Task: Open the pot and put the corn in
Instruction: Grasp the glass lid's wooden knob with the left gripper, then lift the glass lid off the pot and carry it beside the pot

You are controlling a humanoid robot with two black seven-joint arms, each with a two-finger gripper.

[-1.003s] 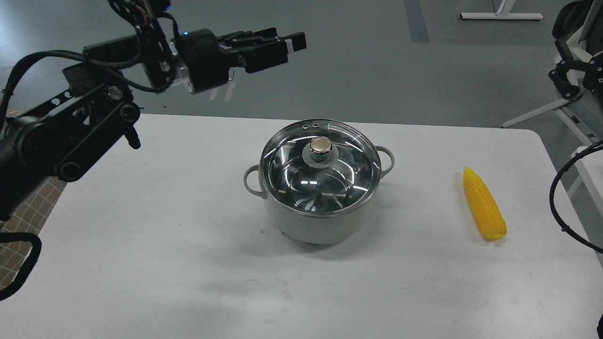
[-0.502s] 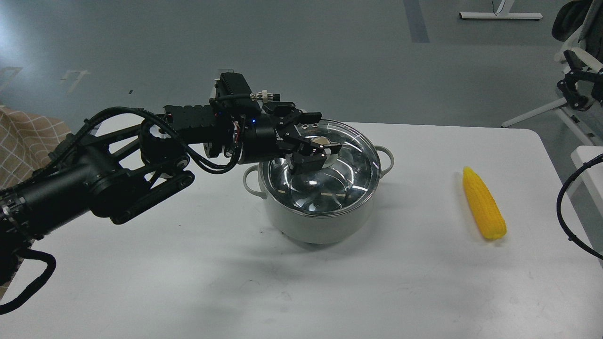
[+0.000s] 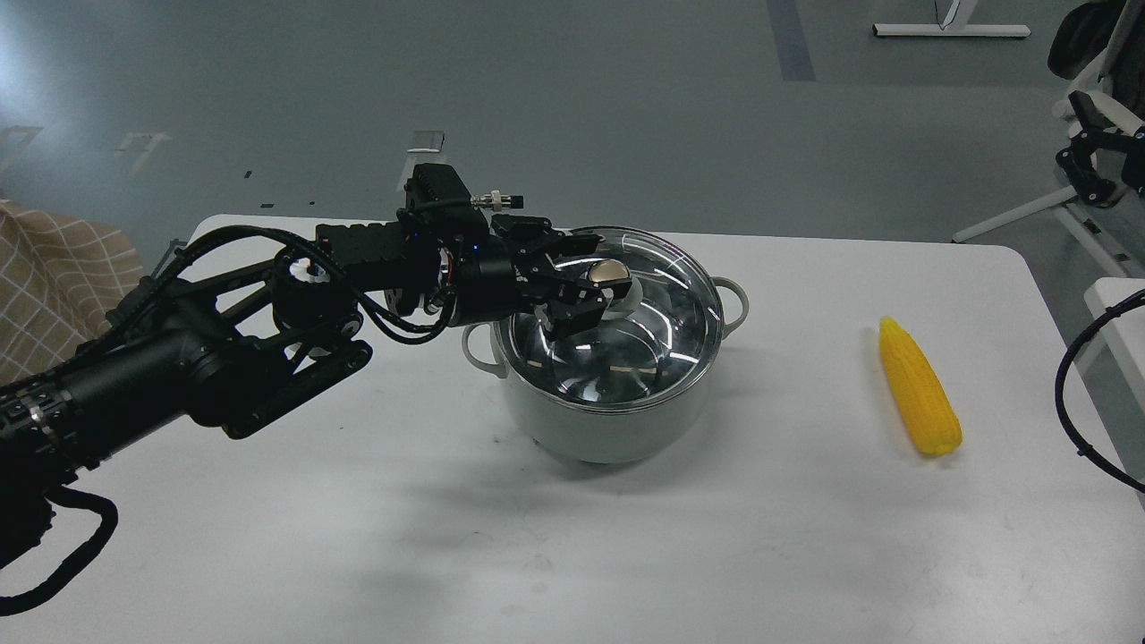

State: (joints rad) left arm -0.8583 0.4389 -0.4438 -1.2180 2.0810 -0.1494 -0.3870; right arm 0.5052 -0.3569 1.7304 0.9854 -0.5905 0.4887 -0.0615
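The glass lid needs to be grabbed by its gold knob (image 3: 611, 270) with my left gripper next, to open the pot (image 3: 608, 420) for the corn.
The pale grey-green pot (image 3: 608, 420) stands mid-table with its glass lid (image 3: 653, 340) on it. My left gripper (image 3: 592, 284) reaches in from the left at lid height. Its two fingers stand apart, one behind and one in front of the gold knob (image 3: 611, 270), which sits between the fingertips. I cannot tell whether they touch it. The yellow corn (image 3: 920, 389) lies on the table to the right of the pot, well apart from it. A dark jointed part of my right arm (image 3: 1087, 165) shows at the far right edge, its fingers not distinguishable.
The white table (image 3: 358, 501) ends at its right edge just beyond the corn. A black cable (image 3: 1069, 394) loops at the right edge. A white stand and frame (image 3: 1011, 215) are on the floor behind the table's right corner.
My left arm came down from high at the back left to the lid. In the last half second the gripper came down slightly further at the knob, its fingers closing somewhat. The lid stays on the pot.
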